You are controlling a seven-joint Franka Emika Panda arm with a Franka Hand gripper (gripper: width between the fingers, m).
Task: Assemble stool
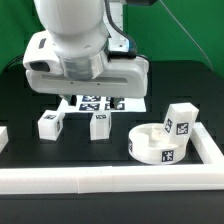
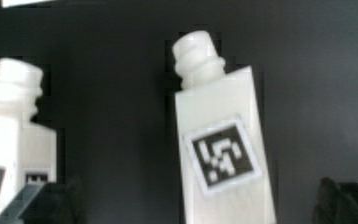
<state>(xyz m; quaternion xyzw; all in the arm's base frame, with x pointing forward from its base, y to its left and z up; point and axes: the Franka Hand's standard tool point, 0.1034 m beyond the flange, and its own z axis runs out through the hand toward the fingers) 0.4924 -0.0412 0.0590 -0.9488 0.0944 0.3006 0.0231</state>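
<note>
My fingers are above the tagged leg, and there is a strip of empty table between it and the other leg beside it. My gripper needs to go about 5 cm lower before it closes on the leg below it.
The round white seat disc lies at the exterior view's right, with one tagged leg standing at its far rim. Two more legs lie on the black table, one at the left and one in the middle. The arm's white hand hangs above these two. In the wrist view my gripper is open. A tagged leg lies in line between the dark fingertips, with a gap on each side. Another leg lies beside it, outside the fingers.
The marker board lies behind the two loose legs. Long white border rails run along the front and the exterior view's right, with a rail end at the left. A green backdrop stands behind.
</note>
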